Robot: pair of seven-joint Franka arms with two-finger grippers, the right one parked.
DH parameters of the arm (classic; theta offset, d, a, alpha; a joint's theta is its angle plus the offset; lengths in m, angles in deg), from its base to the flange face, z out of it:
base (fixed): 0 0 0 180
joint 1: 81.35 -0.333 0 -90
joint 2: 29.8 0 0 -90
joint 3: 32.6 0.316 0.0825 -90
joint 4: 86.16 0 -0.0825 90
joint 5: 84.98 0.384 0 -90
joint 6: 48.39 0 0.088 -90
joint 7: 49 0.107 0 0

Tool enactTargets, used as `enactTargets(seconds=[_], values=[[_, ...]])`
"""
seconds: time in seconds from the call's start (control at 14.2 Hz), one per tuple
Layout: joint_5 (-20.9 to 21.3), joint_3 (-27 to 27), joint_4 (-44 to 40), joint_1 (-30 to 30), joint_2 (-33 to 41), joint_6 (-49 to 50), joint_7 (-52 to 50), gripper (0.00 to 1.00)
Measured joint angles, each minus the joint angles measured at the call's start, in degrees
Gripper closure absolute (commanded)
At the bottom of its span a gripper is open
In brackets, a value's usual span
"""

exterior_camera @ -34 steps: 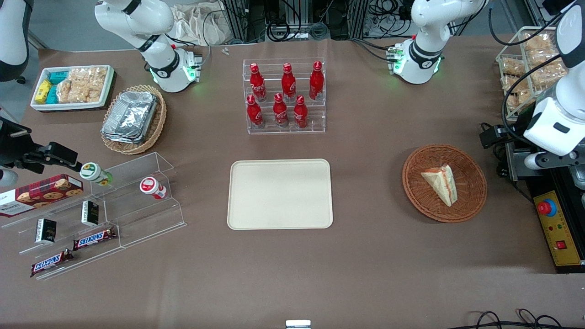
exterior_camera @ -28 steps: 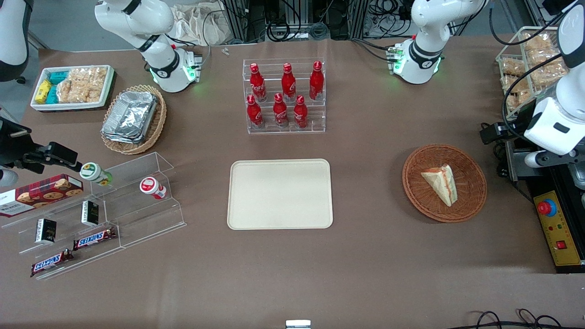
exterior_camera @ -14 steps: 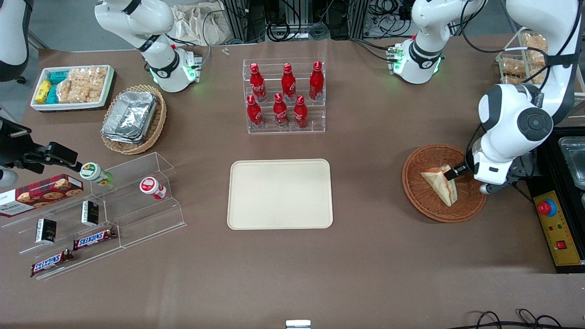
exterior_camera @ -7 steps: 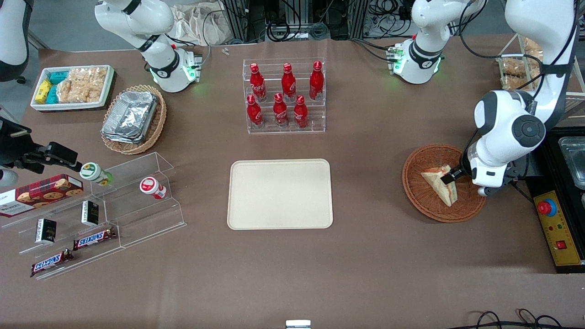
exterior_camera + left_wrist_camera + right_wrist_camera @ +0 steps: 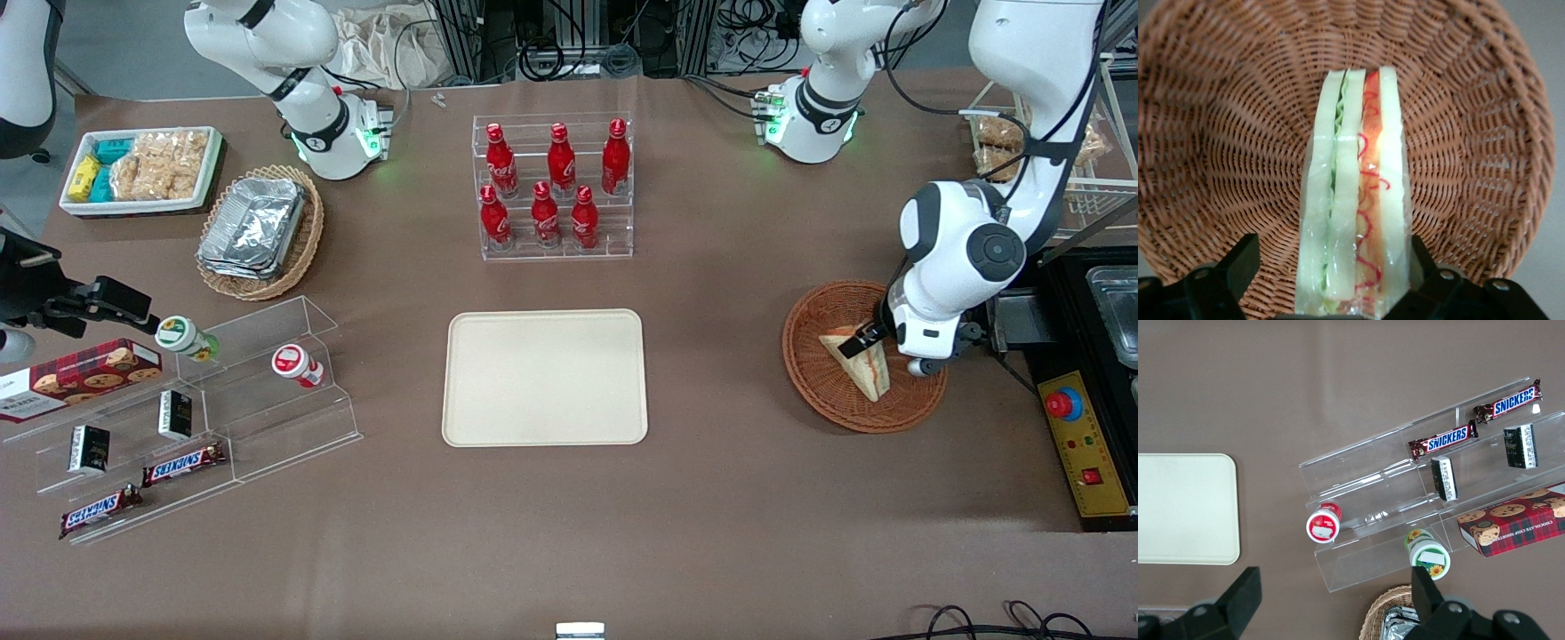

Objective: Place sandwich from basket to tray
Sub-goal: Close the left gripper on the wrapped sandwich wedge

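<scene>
Next, my left gripper takes hold of the sandwich by its thick end (image 5: pixel 1350 283) to bring it onto the cream tray.
The sandwich (image 5: pixel 867 375), a pale bread wedge in clear wrap, lies in the round reddish-brown basket (image 5: pixel 805 378) toward the working arm's end of the table. In the left wrist view the sandwich (image 5: pixel 1355 200) stands on edge in the basket (image 5: pixel 1225 133), showing green and red filling. My left gripper (image 5: pixel 876 348) is low over the basket, open, and its black fingers (image 5: pixel 1241 263) straddle the sandwich's thick end. One finger stands apart from the wrap, the other is close against it. The cream tray (image 5: pixel 544 377) lies bare at mid-table; it also shows in the right wrist view (image 5: pixel 1185 507).
A clear rack of red bottles (image 5: pixel 556 191) stands farther from the camera than the tray. A tan basket of foil containers (image 5: pixel 260 231), a white snack bin (image 5: pixel 142 169) and an acrylic shelf (image 5: pixel 196 418) lie toward the parked arm's end. A yellow control box (image 5: pixel 1080 436) sits beside the basket.
My left arm swung in from the table's end and came down over the basket, then shifted slightly toward the tray. Its fingers now straddle the sandwich. The sandwich has not moved.
</scene>
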Motion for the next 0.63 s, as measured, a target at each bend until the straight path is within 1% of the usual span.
enactTargets(seconds=[0.07,0.14,0.21,0.63], values=[[0.0,0.0,0.3,0.0,-0.2,-0.3,0.0,0.73],[0.0,0.0,0.3,0.0,-0.2,-0.3,0.0,0.97],[0.0,0.0,0.3,0.0,-0.2,-0.4,0.0,1.00],[0.2,-0.1,0.0,0.2,0.3,-1.1,1.0,1.00]])
